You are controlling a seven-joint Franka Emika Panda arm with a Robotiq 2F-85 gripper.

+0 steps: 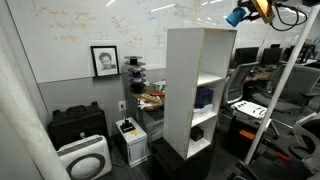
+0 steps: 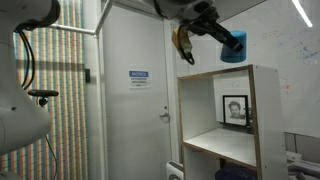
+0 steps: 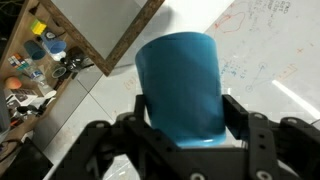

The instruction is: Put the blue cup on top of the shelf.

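Observation:
The blue cup (image 1: pixel 235 17) hangs in the air above the shelf's edge, so it is too early to release. First, my gripper should move it about 7 cm outward and about 1 cm down, onto the shelf's top.
The blue cup (image 3: pixel 180 85) is held between my gripper's (image 3: pixel 185 115) two black fingers, filling the middle of the wrist view. In both exterior views the cup (image 1: pixel 235 17) (image 2: pixel 233 47) hangs in the air just above and to the side of the flat top of the tall white shelf (image 1: pixel 186 90) (image 2: pixel 215 110). The cup does not touch the shelf top. My gripper (image 2: pixel 222 42) is shut on the cup. The shelf's edge also shows in the wrist view (image 3: pixel 105 45).
A framed portrait (image 1: pixel 104 60) leans on the whiteboard wall. A dark blue-purple item (image 1: pixel 204 98) sits in a shelf compartment. Black cases (image 1: pixel 78 125) and a white device (image 1: pixel 84 158) stand on the floor. A cluttered desk (image 1: pixel 150 98) is behind the shelf. A door (image 2: pixel 135 90) is nearby.

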